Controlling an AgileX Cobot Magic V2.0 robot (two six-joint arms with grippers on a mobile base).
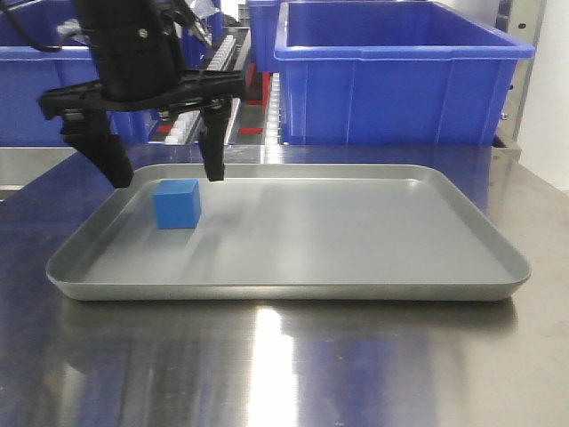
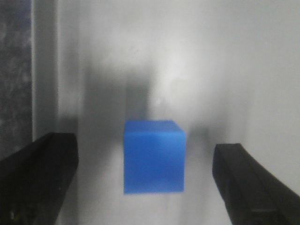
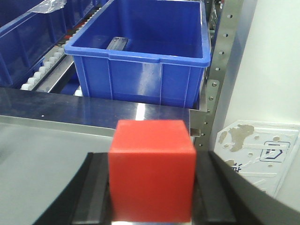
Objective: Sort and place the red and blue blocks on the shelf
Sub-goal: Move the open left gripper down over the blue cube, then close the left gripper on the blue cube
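The blue block (image 1: 176,204) needs to be sorted onto the shelf, so my left gripper will pick it up next by its opposite sides.
The blue block (image 1: 176,204) rests on the left part of a shallow grey tray (image 1: 293,290). My left gripper (image 1: 164,165) hangs open just above and behind it, one black finger on each side. In the left wrist view the blue block (image 2: 153,157) sits between the spread fingers of the left gripper (image 2: 145,157), with a gap on both sides. My right gripper (image 3: 152,187) is shut on the red block (image 3: 152,171), which is squeezed between both pads and held out of the front-facing view. The shelf's steel rail (image 3: 70,105) lies beyond it.
Large blue bins (image 1: 400,71) stand behind the tray, with a roller track (image 1: 233,53) between them. In the right wrist view one blue bin (image 3: 140,51) sits past the steel rail, beside a perforated steel upright (image 3: 220,61). The steel tabletop (image 1: 284,365) surrounds the tray.
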